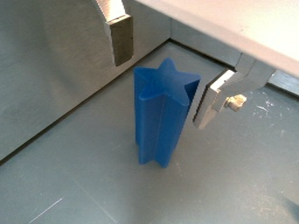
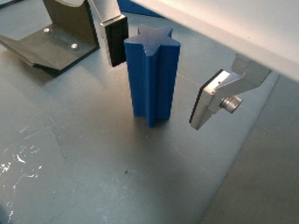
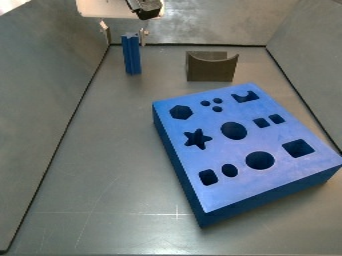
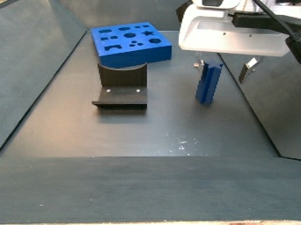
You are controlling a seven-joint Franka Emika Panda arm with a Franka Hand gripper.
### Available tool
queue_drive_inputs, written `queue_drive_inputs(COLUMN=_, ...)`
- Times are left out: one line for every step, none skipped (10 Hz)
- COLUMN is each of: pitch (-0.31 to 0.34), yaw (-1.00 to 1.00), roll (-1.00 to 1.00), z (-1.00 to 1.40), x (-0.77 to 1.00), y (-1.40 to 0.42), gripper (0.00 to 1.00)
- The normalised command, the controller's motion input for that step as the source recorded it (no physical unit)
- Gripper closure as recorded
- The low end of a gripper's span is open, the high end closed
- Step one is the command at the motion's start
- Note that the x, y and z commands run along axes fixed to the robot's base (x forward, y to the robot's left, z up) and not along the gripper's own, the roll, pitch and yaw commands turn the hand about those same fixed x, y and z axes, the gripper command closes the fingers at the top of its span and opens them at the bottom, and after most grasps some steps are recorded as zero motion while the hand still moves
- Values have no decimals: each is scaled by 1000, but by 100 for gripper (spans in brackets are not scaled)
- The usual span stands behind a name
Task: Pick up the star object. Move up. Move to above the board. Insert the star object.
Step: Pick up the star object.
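Next, my gripper grips the star object by its upper part (image 3: pixel 131 44) (image 1: pixel 166 86), so its lower end stays free to enter the board's star-shaped hole.
The star object (image 1: pixel 162 109) is a tall blue ridged peg standing upright on the grey floor; it also shows in a wrist view (image 2: pixel 152 79) and in both side views (image 3: pixel 132 52) (image 4: pixel 209 83). My gripper (image 1: pixel 163 66) is open and straddles the peg's upper part, one finger on each side with gaps showing in both wrist views (image 2: pixel 163 74). It hangs over the peg in both side views (image 3: pixel 128 30) (image 4: pixel 221 63). The board (image 3: pixel 241 145) is a thick blue block with shaped holes, lying apart from the peg (image 4: pixel 132 42).
The fixture (image 3: pixel 209 66), a dark L-shaped bracket, stands to the right of the peg, behind the board; it also shows in a side view (image 4: pixel 120 92) and a wrist view (image 2: pixel 52 44). Grey walls (image 1: pixel 47 79) enclose the floor close behind the peg.
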Motion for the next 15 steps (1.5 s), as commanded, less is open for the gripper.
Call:
queue_drive_inputs(pitch=-134, yaw=83, roll=-29, z=-254, x=-46, y=-171, gripper=0)
queue_drive_inputs(pitch=-243, yaw=131, roll=-54, z=-389, x=-74, y=-266, gripper=0)
queue_drive_inputs(pitch=-3, yaw=0, roll=0, z=-100, x=0, y=0, gripper=0)
queue_drive_inputs(pitch=0, yaw=0, roll=0, z=0, x=0, y=0, gripper=100)
queue_drive_inputs(pitch=0, yaw=0, roll=0, z=0, x=0, y=0, gripper=100)
queue_drive_inputs(pitch=0, yaw=0, roll=0, z=0, x=0, y=0, gripper=100)
queue_drive_inputs(pitch=0, yaw=0, roll=0, z=0, x=0, y=0, gripper=100)
queue_drive_inputs(pitch=0, yaw=0, roll=0, z=0, x=0, y=0, gripper=100)
queue_drive_inputs(pitch=0, yaw=0, roll=0, z=0, x=0, y=0, gripper=100)
queue_drive_inputs(pitch=0, yaw=0, roll=0, z=0, x=0, y=0, gripper=100)
queue_drive_inputs(pitch=0, yaw=0, roll=0, z=0, x=0, y=0, gripper=100)
queue_drive_inputs(pitch=0, yaw=0, roll=0, z=0, x=0, y=0, gripper=100)
queue_drive_inputs(pitch=0, yaw=0, roll=0, z=0, x=0, y=0, gripper=100)
queue_drive_inputs(pitch=0, yaw=0, roll=0, z=0, x=0, y=0, gripper=100)
queue_drive_inputs(pitch=0, yaw=0, roll=0, z=0, x=0, y=0, gripper=100)
